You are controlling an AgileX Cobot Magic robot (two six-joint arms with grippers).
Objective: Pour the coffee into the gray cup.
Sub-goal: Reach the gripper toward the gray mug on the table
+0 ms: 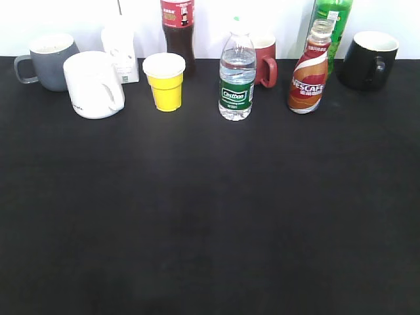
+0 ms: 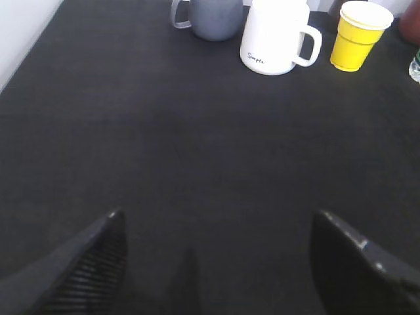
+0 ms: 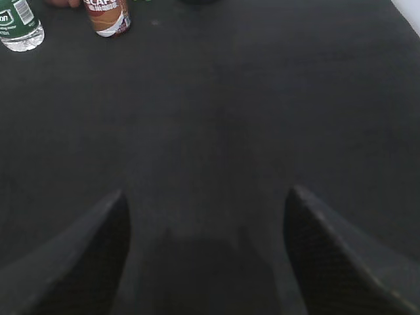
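Note:
The left gripper grabs the gray cup by its free-standing handle [image 1: 21, 69] next, since the white mug [image 1: 92, 85] stands close against the cup's far side.
The coffee bottle [image 1: 308, 71], curvy with a red, orange and white NESCAFE label and no cap, stands upright at the back right; its base shows in the right wrist view [image 3: 107, 16]. The gray cup [image 1: 48, 61] stands at the back left, handle to the left, and shows at the top of the left wrist view [image 2: 209, 16]. My left gripper [image 2: 216, 226] is open and empty over bare table, far in front of the cup. My right gripper [image 3: 207, 203] is open and empty, far in front of the bottle. Neither gripper shows in the exterior view.
Along the back stand a white mug [image 1: 94, 84], a yellow paper cup [image 1: 165, 81], a white carton [image 1: 120, 51], a dark cola bottle [image 1: 178, 29], a green-labelled water bottle [image 1: 236, 81], a red mug [image 1: 264, 60], a green bottle [image 1: 333, 23] and a black mug [image 1: 370, 60].

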